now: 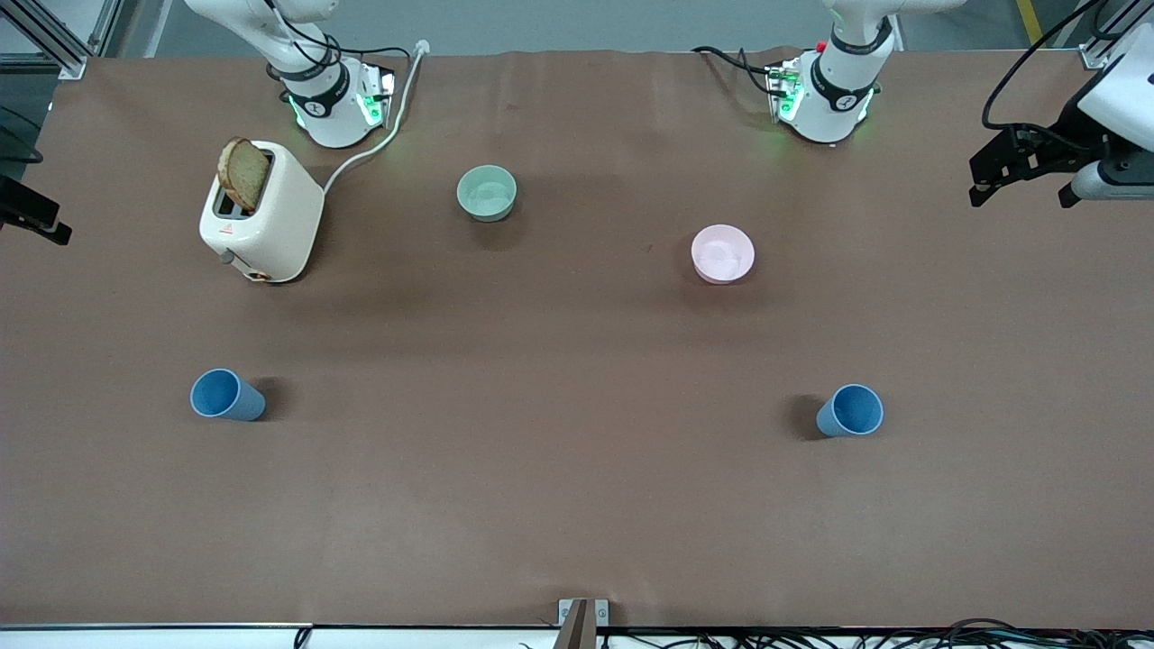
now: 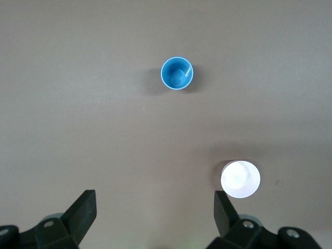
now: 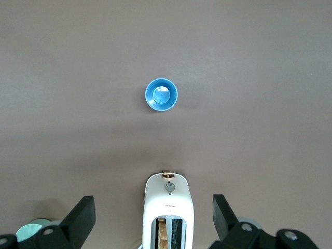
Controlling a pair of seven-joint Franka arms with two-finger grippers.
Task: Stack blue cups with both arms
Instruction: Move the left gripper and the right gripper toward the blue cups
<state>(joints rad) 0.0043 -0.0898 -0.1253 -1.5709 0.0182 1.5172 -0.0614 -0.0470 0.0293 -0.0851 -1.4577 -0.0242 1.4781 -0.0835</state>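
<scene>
My left gripper will next take hold of this blue cup by its open rim (image 1: 857,386), so that I can stack it with the other blue cup (image 1: 228,395).
Two blue cups stand upright and apart on the brown table. One cup (image 1: 225,395) is toward the right arm's end and also shows in the right wrist view (image 3: 161,94). The other cup (image 1: 850,410) is toward the left arm's end and shows in the left wrist view (image 2: 177,73). My left gripper (image 1: 1023,171) (image 2: 155,202) is open and empty, held high near the pink bowl. My right gripper (image 1: 41,221) (image 3: 153,205) is open and empty, high over the toaster, mostly cut off in the front view.
A white toaster (image 1: 263,212) (image 3: 167,212) with a slice of bread stands near the right arm's base, its cord running to the table's edge. A pale green bowl (image 1: 487,192) (image 3: 31,228) and a pink bowl (image 1: 722,253) (image 2: 240,179) sit farther from the front camera than the cups.
</scene>
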